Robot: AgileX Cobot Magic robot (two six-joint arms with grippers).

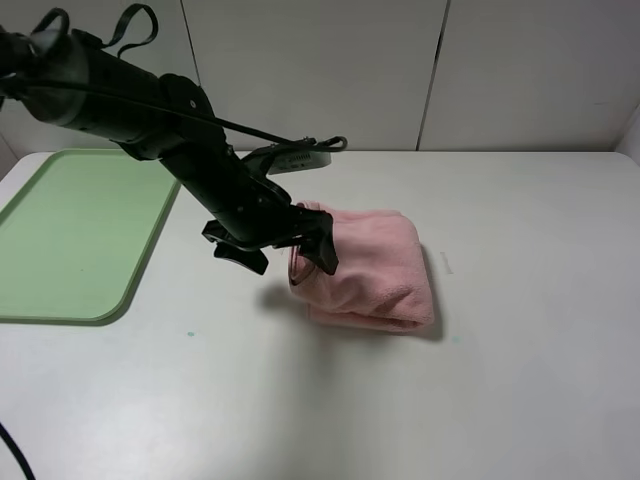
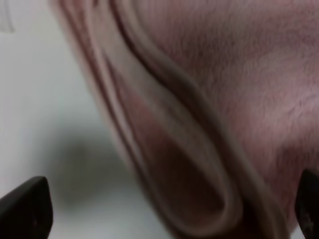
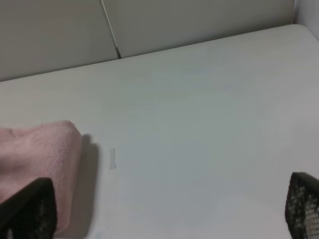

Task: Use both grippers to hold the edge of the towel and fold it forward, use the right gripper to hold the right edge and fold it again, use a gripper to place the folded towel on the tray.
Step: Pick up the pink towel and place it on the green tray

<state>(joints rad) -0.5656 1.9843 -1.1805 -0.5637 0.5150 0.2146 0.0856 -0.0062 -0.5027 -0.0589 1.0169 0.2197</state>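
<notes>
My left gripper picks up the folded pink towel by its layered edge (image 1: 299, 266) next, to place it on the light-green tray (image 1: 70, 230).
The pink towel (image 1: 375, 265) lies folded into a thick bundle in the middle of the white table. My left gripper (image 1: 290, 258) reaches in from the left and stands open at the bundle's left end, one finger (image 1: 325, 255) over the cloth and the other beside it. Up close, the left wrist view shows the towel's stacked layers (image 2: 199, 99) between the spread fingertips (image 2: 25, 209). The light-green tray (image 1: 70, 230) lies flat at the far left. My right gripper (image 3: 169, 214) is open above bare table, with the towel's right end (image 3: 35, 154) by one fingertip (image 3: 27, 209). The right arm is outside the exterior high view.
A white panelled wall (image 1: 420, 70) runs along the back of the table. A small mark (image 1: 447, 262) sits on the table (image 1: 520, 380) right of the towel. A black cable (image 1: 130, 20) loops above the left arm.
</notes>
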